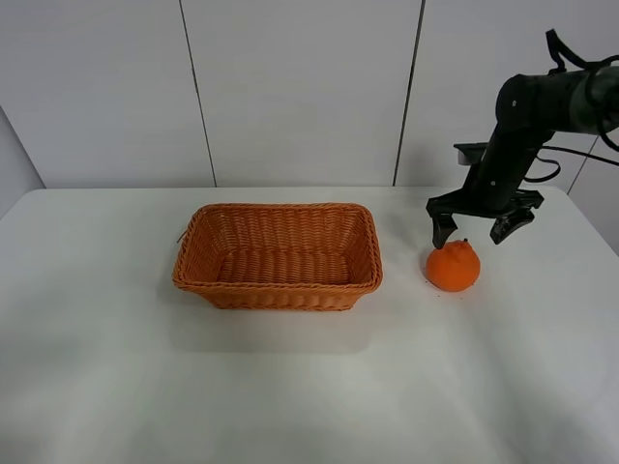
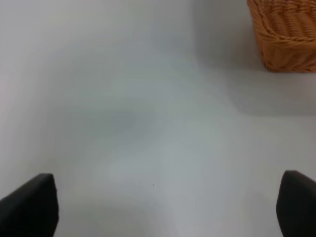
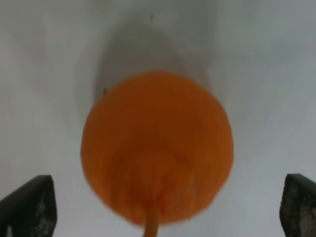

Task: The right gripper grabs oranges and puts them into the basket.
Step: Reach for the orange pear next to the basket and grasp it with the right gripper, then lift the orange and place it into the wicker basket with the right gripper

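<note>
My right gripper is to grab the orange next by its bumped top (image 1: pixel 455 248), so that it can put the orange into the wicker basket (image 1: pixel 278 255).
An orange (image 1: pixel 453 266) with a bumped top sits on the white table just right of the wicker basket (image 1: pixel 278 255). My right gripper (image 1: pixel 475 230) hangs open just above the orange, one finger on each side of its top, not touching it. In the right wrist view the orange (image 3: pixel 157 148) fills the middle, with the fingertips (image 3: pixel 29 206) wide apart at the edges. The basket is empty. My left gripper (image 2: pixel 168 207) is open over bare table, and a corner of the basket (image 2: pixel 286 34) shows in its view. The left arm is out of the exterior view.
The white table (image 1: pixel 290 387) stretches around the basket and the fruit. A pale panelled wall (image 1: pixel 290 87) stands behind the table's far edge. The right arm's black links and cables (image 1: pixel 556 97) rise at the right.
</note>
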Controlling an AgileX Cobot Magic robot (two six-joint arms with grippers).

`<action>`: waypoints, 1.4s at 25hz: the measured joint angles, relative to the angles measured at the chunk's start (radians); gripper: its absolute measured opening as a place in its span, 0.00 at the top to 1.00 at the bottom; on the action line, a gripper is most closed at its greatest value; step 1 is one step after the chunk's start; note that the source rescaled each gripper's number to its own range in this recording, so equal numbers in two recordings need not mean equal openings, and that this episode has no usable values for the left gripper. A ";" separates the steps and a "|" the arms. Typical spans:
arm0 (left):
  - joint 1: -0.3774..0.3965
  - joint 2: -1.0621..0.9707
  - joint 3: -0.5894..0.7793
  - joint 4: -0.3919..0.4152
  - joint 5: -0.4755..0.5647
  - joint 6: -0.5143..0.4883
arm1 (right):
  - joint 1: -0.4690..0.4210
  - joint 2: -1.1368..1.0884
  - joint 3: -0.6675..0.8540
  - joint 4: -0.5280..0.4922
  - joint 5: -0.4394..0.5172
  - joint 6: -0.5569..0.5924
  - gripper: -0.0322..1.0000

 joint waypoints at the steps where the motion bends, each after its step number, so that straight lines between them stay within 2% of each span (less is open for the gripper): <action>1: 0.000 0.000 0.000 0.000 0.000 0.000 | 0.000 0.010 0.000 0.003 -0.016 0.000 0.00; 11: 0.000 0.000 0.000 0.000 0.000 0.000 | 0.000 0.152 -0.004 0.025 -0.107 0.000 0.00; 13: 0.000 0.000 0.000 0.000 0.000 0.000 | 0.000 0.155 -0.004 0.029 -0.112 0.000 0.08; 14: 0.000 0.000 0.000 0.000 0.000 0.000 | 0.000 0.155 -0.004 0.029 -0.114 0.000 0.17; 16: 0.000 0.000 0.000 0.000 0.000 0.000 | 0.000 0.155 -0.007 0.030 -0.117 0.000 0.44; 18: 0.000 0.000 0.000 0.000 0.000 0.000 | 0.000 0.155 -0.018 0.031 -0.098 0.000 0.79; 19: 0.000 0.000 0.000 0.000 0.000 0.000 | 0.000 0.154 -0.032 0.032 -0.085 -0.008 0.92; 20: 0.000 0.000 0.000 0.000 0.000 0.000 | 0.000 0.153 -0.045 0.032 -0.065 -0.012 0.97; 28: 0.000 0.000 0.000 0.000 0.000 0.000 | 0.000 0.116 -0.239 0.032 0.133 -0.021 0.97; 35: 0.000 0.000 0.000 0.000 0.000 0.000 | 0.000 0.006 -0.354 0.032 0.158 -0.023 0.97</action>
